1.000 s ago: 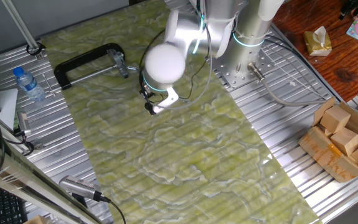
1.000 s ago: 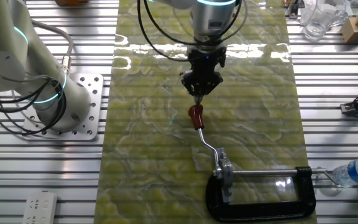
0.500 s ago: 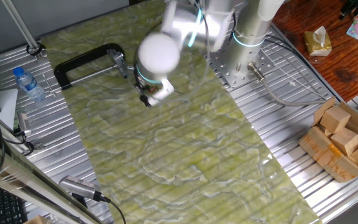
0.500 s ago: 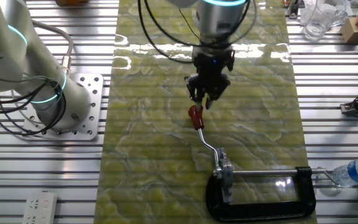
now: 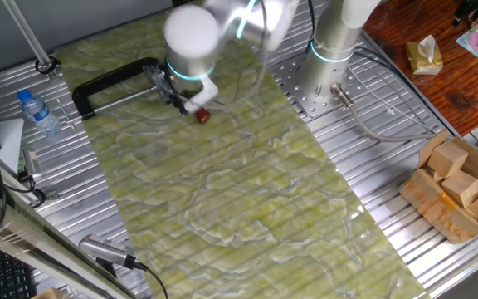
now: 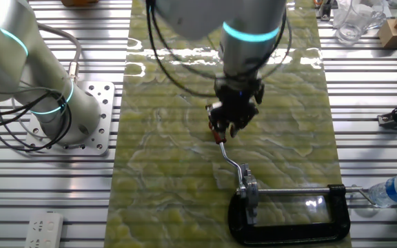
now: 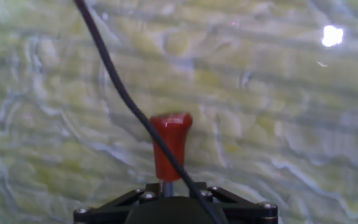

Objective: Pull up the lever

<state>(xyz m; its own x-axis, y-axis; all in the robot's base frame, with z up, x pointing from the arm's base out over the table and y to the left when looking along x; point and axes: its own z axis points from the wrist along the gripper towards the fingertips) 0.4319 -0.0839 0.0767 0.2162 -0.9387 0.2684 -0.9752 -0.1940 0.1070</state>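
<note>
My gripper needs to pull the lever up, so it should next grab the lever by its metal stem just behind the red tip (image 5: 202, 116).
The lever is a thin metal stick with a red-brown tip (image 6: 218, 137) that runs back to the screw of a black C-clamp (image 6: 288, 222). In the one fixed view its tip (image 5: 202, 115) lies just right of the clamp (image 5: 110, 80). My gripper (image 6: 226, 128) is down over the lever, its jaws spread on either side of the stem just behind the tip. It also shows in the one fixed view (image 5: 187, 103). In the hand view the red tip (image 7: 170, 144) points away from me and its stem vanishes under the gripper's black body (image 7: 176, 210); the fingers are hidden there.
A water bottle (image 5: 37, 111) lies left of the clamp. A box of wooden blocks (image 5: 456, 187) stands at the right. My own arm's base (image 6: 60, 103) sits on the metal table. A black cable (image 7: 120, 90) crosses the hand view.
My gripper has moved across the green mat to the lever and is now over its stem. Its jaws, shut a second ago, have spread. The lever has not visibly moved.
</note>
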